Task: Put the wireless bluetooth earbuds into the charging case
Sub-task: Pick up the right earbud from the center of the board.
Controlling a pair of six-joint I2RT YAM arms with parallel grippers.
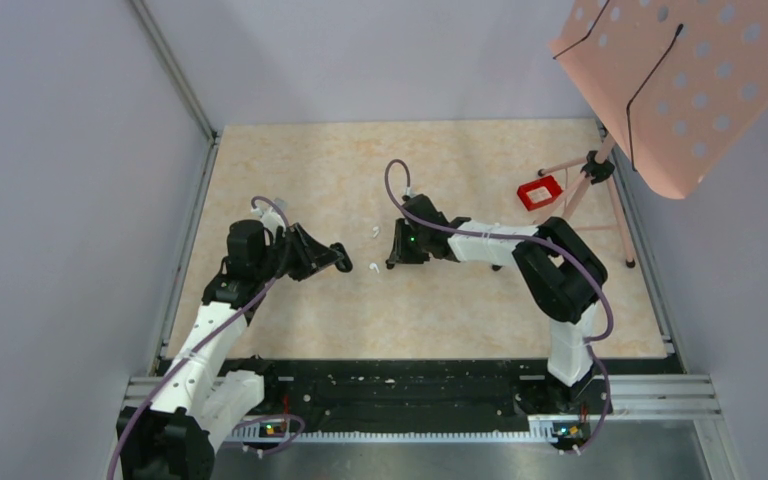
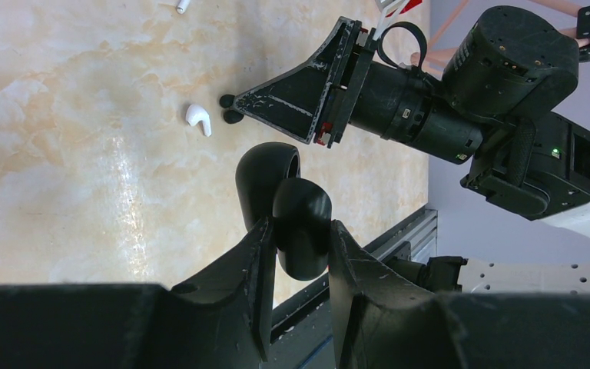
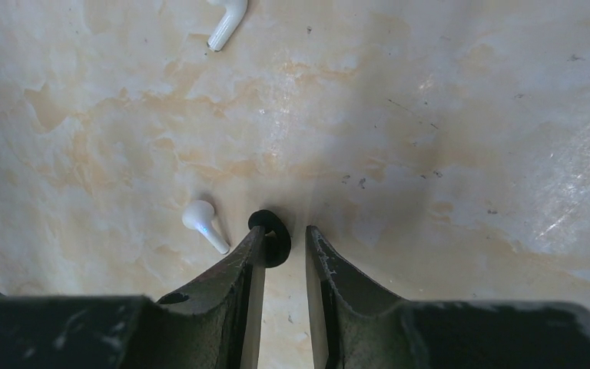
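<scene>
The earbud's rounded ends need to stay free to go into the charging case [image 2: 269, 173], so my right gripper will grab the black earbud across its middle [image 2: 232, 108] next.
My left gripper [image 2: 301, 224] is shut on the black charging case [image 2: 269, 173], which it holds above the table with its two rounded halves sticking out past the fingertips. A little way off, my right gripper [image 3: 284, 234] is down at the tabletop, jaws slightly apart. A black earbud [image 3: 270, 231] lies against its left fingertip, and the other finger is clear of it. In the left wrist view the two rounded ends of the one black earbud [image 2: 229, 108] show at that gripper's tips. One white stemmed earbud [image 3: 203, 223] lies just beside them, another white earbud [image 3: 227, 19] farther off.
A red item [image 1: 540, 192] lies at the back right by a pink stand [image 1: 610, 210] that carries a pink perforated board [image 1: 690, 80]. Grey walls close in both sides. A black rail [image 1: 410, 385] runs along the near edge.
</scene>
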